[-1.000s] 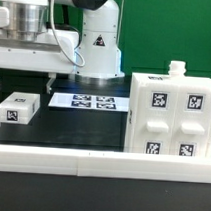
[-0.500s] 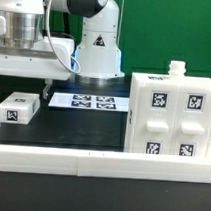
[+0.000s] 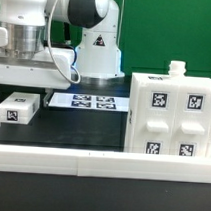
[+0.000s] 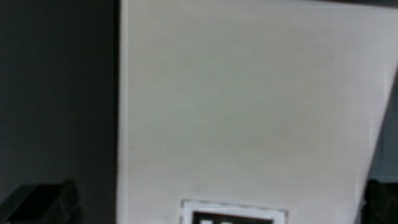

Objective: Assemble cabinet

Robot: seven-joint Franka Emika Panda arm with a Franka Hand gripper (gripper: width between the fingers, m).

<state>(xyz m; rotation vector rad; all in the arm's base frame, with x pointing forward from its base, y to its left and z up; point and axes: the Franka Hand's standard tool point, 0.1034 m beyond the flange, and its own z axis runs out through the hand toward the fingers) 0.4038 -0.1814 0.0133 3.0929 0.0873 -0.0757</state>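
Note:
The gripper's fingers are beside both long sides of the white tagged block (image 3: 18, 111), so it is time for my gripper to close on it now.
The cabinet (image 3: 171, 115) is a large white box with black-and-white tags, standing at the exterior view's right with a small knob on top. A small white tagged block (image 3: 18, 111) lies at the exterior view's left. My gripper (image 3: 19, 87) is lowered around that block, and one of its fingers shows just to the right of it. In the wrist view a white piece (image 4: 249, 100) with a tag at one end fills the picture. My gripper (image 4: 214, 205) shows one dark finger on each side of it, wide apart; I cannot tell if they touch it.
The marker board (image 3: 89, 101) lies flat on the black table between the block and the cabinet. The arm's white base (image 3: 97, 43) stands behind it. A white rail (image 3: 100, 165) runs along the table's front edge.
The arm has moved down, bringing the gripper closer to the small white block. The cabinet, block and marker board have not moved.

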